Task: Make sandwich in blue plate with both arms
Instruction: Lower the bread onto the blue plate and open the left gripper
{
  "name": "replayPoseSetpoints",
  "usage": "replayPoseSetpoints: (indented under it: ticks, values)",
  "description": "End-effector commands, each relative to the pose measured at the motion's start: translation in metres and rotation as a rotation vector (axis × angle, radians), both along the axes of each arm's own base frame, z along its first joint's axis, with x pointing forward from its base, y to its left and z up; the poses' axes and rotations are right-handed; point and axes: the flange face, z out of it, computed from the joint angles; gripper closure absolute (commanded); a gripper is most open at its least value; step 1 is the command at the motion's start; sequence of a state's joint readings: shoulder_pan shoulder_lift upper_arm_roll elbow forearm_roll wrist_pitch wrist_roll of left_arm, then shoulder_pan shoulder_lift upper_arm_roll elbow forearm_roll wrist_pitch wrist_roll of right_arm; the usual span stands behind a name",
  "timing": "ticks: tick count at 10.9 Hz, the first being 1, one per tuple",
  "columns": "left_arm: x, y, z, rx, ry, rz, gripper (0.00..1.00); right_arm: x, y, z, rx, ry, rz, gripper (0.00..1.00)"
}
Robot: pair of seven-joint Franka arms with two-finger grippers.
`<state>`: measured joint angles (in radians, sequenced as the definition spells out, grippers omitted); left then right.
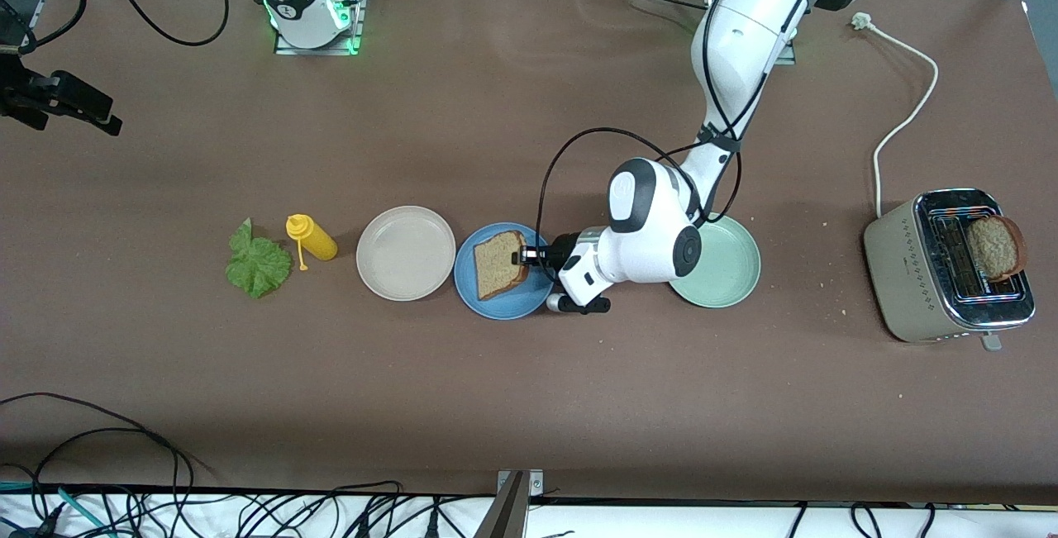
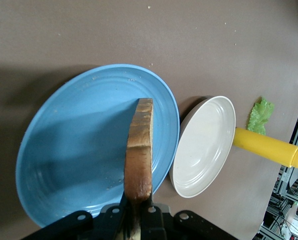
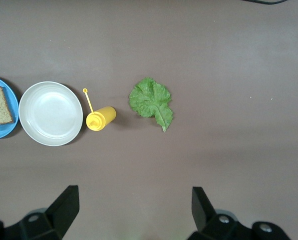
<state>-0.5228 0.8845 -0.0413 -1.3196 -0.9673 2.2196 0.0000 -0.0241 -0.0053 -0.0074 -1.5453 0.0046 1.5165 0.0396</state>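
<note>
My left gripper holds the bread slice with its lower edge inside the blue plate's rim. It needs to release the slice next, and the slice would lie there.
The blue plate point(image 1: 504, 302) lies mid-table between a beige plate and a pale green plate. My left gripper point(image 1: 522, 257) is shut on the edge of a brown bread slice point(image 1: 498, 264) and holds it low over the blue plate. In the left wrist view the slice point(image 2: 139, 150) shows edge-on in my left gripper point(image 2: 138, 212) above the blue plate point(image 2: 69, 150). The green lettuce leaf point(image 1: 258, 263) lies on the table toward the right arm's end. My right gripper point(image 3: 134, 210) is open and empty, high over the table, with the lettuce point(image 3: 151, 101) below it.
The beige plate point(image 1: 405, 253) sits beside the blue plate, with a yellow squeeze bottle point(image 1: 311, 238) standing between it and the lettuce. The pale green plate point(image 1: 731, 273) is partly under the left arm. A toaster point(image 1: 950, 269) with a bread slice point(image 1: 996, 247) stands at the left arm's end.
</note>
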Motion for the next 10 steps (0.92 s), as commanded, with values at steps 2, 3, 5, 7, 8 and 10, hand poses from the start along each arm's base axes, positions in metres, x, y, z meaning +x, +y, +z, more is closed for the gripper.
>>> replayPoseSetpoints:
  ticks: [2, 3, 5, 7, 8, 10]
  values:
    - [0.005, 0.001, -0.015, 0.0, -0.004, 0.013, 0.72, -0.002, -0.002, 0.004, 0.011, 0.005, -0.001, 0.0]
    - [0.011, 0.013, -0.016, 0.012, -0.014, 0.022, 0.03, -0.001, -0.002, 0.004, 0.011, 0.004, 0.001, 0.0]
    - [0.017, 0.028, -0.022, 0.023, -0.06, -0.009, 0.0, -0.001, -0.002, 0.003, 0.011, 0.007, -0.001, 0.0]
    - [0.033, 0.056, -0.02, 0.028, -0.105, -0.012, 0.0, -0.001, -0.002, 0.003, 0.011, 0.005, 0.001, 0.0]
    - [0.05, 0.088, -0.015, 0.055, -0.121, 0.026, 0.0, -0.001, -0.003, 0.003, 0.011, 0.005, -0.001, 0.0]
    - [0.076, 0.143, 0.012, 0.069, -0.156, 0.071, 0.0, -0.001, -0.003, 0.003, 0.011, 0.007, -0.001, 0.0]
